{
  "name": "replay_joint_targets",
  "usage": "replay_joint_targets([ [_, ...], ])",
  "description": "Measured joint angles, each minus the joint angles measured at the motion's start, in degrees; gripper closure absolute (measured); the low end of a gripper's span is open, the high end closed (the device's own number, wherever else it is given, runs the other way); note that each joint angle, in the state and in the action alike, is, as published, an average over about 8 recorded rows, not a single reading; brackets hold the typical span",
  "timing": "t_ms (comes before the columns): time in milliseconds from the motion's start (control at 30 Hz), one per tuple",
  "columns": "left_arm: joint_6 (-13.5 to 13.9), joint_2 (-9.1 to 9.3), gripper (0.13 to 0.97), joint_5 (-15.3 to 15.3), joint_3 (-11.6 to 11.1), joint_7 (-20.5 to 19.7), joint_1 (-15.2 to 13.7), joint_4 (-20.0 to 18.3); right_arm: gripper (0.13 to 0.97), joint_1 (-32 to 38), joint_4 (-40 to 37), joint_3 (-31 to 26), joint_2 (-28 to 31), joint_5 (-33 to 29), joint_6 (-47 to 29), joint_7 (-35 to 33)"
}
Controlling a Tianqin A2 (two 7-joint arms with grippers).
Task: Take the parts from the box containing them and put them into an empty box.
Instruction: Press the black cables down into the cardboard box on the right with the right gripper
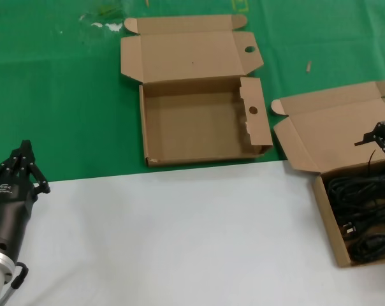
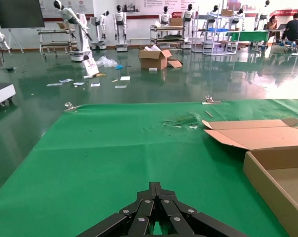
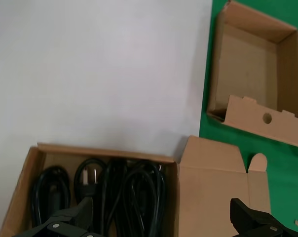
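My right gripper needs to go about 5 cm across first, over the black power cables in the plain-flapped box (image 3: 107,152), because its open fingers aren't around them yet and would miss them if I closed now.
The black power cables (image 1: 364,217) lie coiled in the plain-flapped box (image 1: 326,213) at the right edge, its lid open toward the back. In the right wrist view the cables (image 3: 129,192) fill that box (image 3: 104,152). My right gripper (image 1: 378,135) hangs open over the far end of this box, its jaws wide apart and holding nothing (image 3: 161,224). The empty box (image 1: 192,127) with round holes in its flaps lies open at the middle back, also seen in the right wrist view (image 3: 252,74). My left gripper (image 1: 23,156) is shut and empty at the near left (image 2: 156,190).
Green cloth (image 1: 52,95) covers the far half of the table and a white surface (image 1: 180,236) the near half. Small scraps (image 1: 106,25) lie on the cloth at the back left. The empty box's back left corner shows in the left wrist view.
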Motion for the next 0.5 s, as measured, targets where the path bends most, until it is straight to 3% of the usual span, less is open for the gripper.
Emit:
replay_joint_targets([
  [500, 0.0, 0.00, 0.957, 0.0, 0.0, 0.0, 0.0, 0.0, 0.208, 5.6, -7.8, -0.8, -6.4, -8.8, -8.4, -5.8],
])
